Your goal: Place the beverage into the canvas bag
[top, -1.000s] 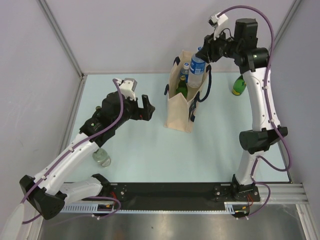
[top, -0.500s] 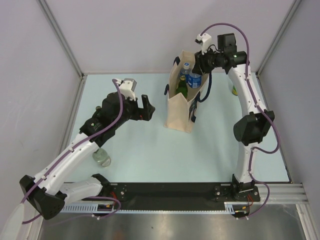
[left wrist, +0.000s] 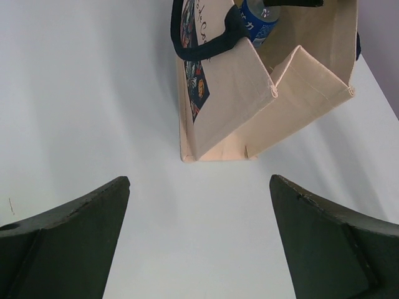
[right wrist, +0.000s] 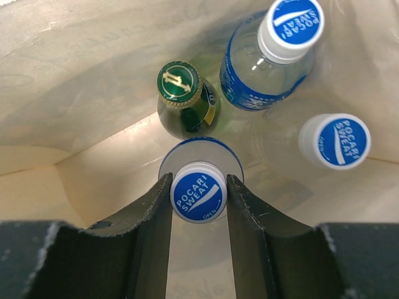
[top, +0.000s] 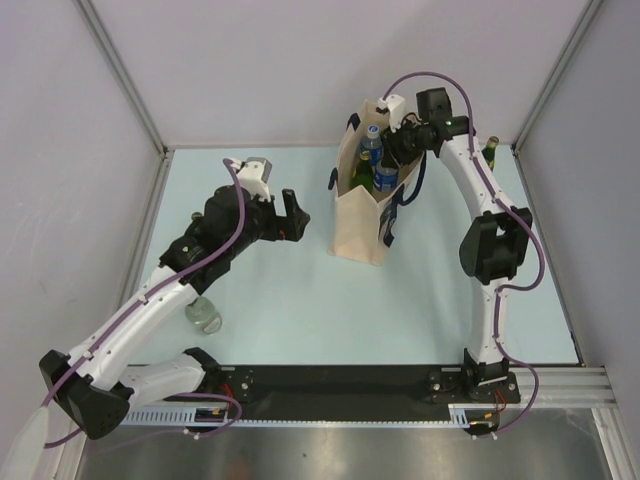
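I need to let go of the Pocari Sweat bottle with my right gripper. The Pocari Sweat bottle is upright inside the bag [top: 360,220], right beside the green glass bottle, so it would stay there.
The canvas bag [top: 360,220] stands upright at the table's back middle, beige with dark navy handles [top: 410,180]. My right gripper [top: 398,148] reaches down into its mouth from the right. In the right wrist view it is shut [right wrist: 198,182] on the blue-and-white cap of a Pocari Sweat beverage bottle [right wrist: 198,197], upright between the bag's inner walls [right wrist: 75,75]. Whether the bottle rests on the bottom does not show. My left gripper [top: 293,218] hangs open and holds nothing, left of the bag; its wrist view shows the bag [left wrist: 230,93] beyond the wide-apart fingers [left wrist: 75,230].
Inside the bag stand a green glass bottle [right wrist: 181,84] and two more Pocari Sweat bottles [right wrist: 292,22] [right wrist: 335,141]. A clear bottle [top: 205,315] stands under my left arm. A green bottle [top: 490,150] stands at the back right behind my right arm.
My right arm has swung left and lowered, carrying the bottle from above the bag's right edge down into its mouth. The left arm has not moved.
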Controlling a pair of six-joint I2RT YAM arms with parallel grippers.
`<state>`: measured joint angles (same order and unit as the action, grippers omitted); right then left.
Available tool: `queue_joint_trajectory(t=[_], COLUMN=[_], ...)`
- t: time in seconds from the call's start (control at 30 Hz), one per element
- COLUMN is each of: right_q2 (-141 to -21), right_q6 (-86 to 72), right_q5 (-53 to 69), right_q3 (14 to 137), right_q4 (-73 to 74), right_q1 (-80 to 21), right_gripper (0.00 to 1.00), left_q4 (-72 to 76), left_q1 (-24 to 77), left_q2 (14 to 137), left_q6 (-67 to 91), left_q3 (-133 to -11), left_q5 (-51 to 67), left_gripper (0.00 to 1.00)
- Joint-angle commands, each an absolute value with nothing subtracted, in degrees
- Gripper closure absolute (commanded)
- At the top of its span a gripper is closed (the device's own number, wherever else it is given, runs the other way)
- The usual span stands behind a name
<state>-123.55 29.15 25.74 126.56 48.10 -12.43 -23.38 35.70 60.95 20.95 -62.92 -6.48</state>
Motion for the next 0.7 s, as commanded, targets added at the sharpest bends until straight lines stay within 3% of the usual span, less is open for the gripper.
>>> queue_joint_trajectory(t=[0.0, 0.07, 0.1, 0.2, 0.27, 0.4, 0.67], right_q2=[-121.55, -121.47, -121.38, -120.76, -119.8, -117.78, -111.63], right_q6=[31.9, 32.25, 32.34, 32.61, 32.43, 30.94, 27.25], right_q5=[24.79, 24.87, 25.05, 25.4, 25.66, 27.15, 31.2], right_q3=[125.86, 125.25, 125.16, 124.37, 123.93, 124.19, 125.59], right_q4=[42.63, 42.89, 43.06, 43.42, 43.42, 43.5, 43.68], right_q1=[-12.48, -12.39, -12.48, -12.48, -12.39, -12.13, -11.51], right_gripper=[0.94, 0.82, 0.7, 0.53, 0.48, 0.3, 0.24], left_q4=[-23.12, -23.38, -23.38, -24.08, -24.43, -24.96, -26.37], left_q1=[35.33, 35.33, 35.25, 35.25, 35.16, 35.07, 34.54], left_q2=[59.5, 59.41, 59.5, 59.68, 59.77, 59.68, 58.54], left_q6=[22.06, 21.97, 21.8, 21.36, 21.01, 20.74, 19.95], left_q3=[-62.58, -62.84, -62.84, -63.37, -63.89, -64.34, -64.6], left_q5=[-7.56, -7.65, -7.73, -8.17, -8.17, -8.35, -9.49], left_gripper=[0.0, 0.0, 0.0, 0.0, 0.0, 0.0, 0.0])
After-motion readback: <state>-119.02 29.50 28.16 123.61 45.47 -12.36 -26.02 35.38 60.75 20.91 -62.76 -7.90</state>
